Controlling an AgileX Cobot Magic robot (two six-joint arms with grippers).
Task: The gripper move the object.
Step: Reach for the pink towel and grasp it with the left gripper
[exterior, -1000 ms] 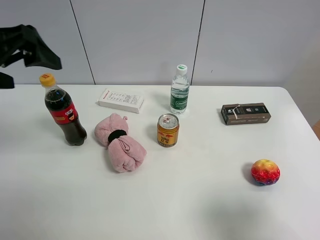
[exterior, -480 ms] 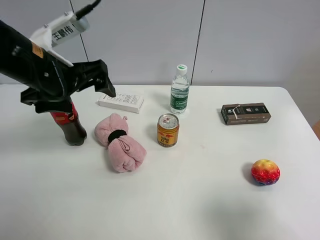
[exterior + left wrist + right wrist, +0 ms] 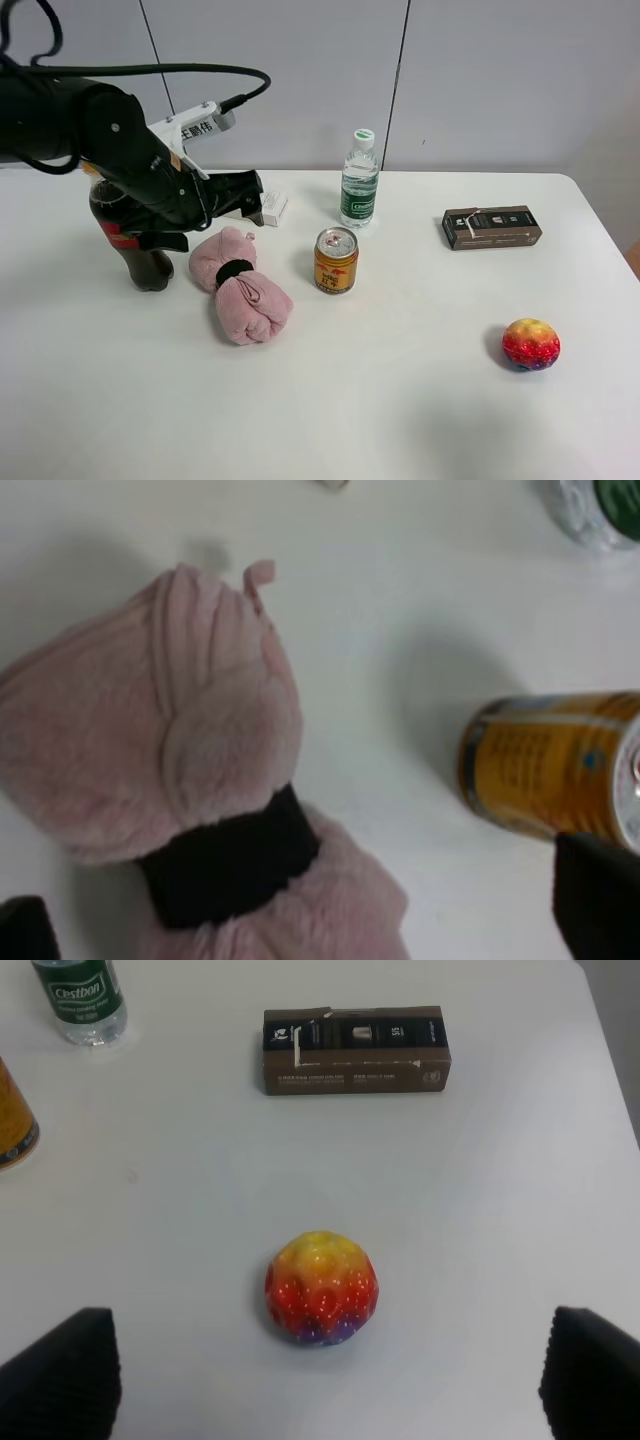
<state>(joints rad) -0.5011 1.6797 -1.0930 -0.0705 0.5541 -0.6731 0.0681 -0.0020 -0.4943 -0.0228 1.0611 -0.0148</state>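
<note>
My left gripper is to grab the pink towel next by its narrow middle at the black band [image 3: 235, 270] [image 3: 232, 862], because the towel bulges wide at both ends.
The pink rolled towel [image 3: 240, 286], cinched by a black band [image 3: 235, 270], lies on the white table left of centre. My left gripper [image 3: 205, 215] hangs just above the towel's far end, jaws open and empty. In the left wrist view the towel [image 3: 190, 770] fills the space between the spread fingertips [image 3: 598, 900], and the gripper [image 3: 310, 920] touches nothing. My right gripper [image 3: 325, 1380] is open and empty above the red-yellow ball [image 3: 321, 1288]; it is out of the exterior view.
A cola bottle [image 3: 135, 252] stands left of the towel, partly behind my left arm. A gold can [image 3: 336, 261] stands right of the towel. A white box [image 3: 272, 207], a water bottle [image 3: 359, 180], a brown box [image 3: 492, 227] and the ball [image 3: 531, 344] lie further off.
My left arm has swung in from the far left edge and come down over the far end of the towel. Nothing on the table has moved.
</note>
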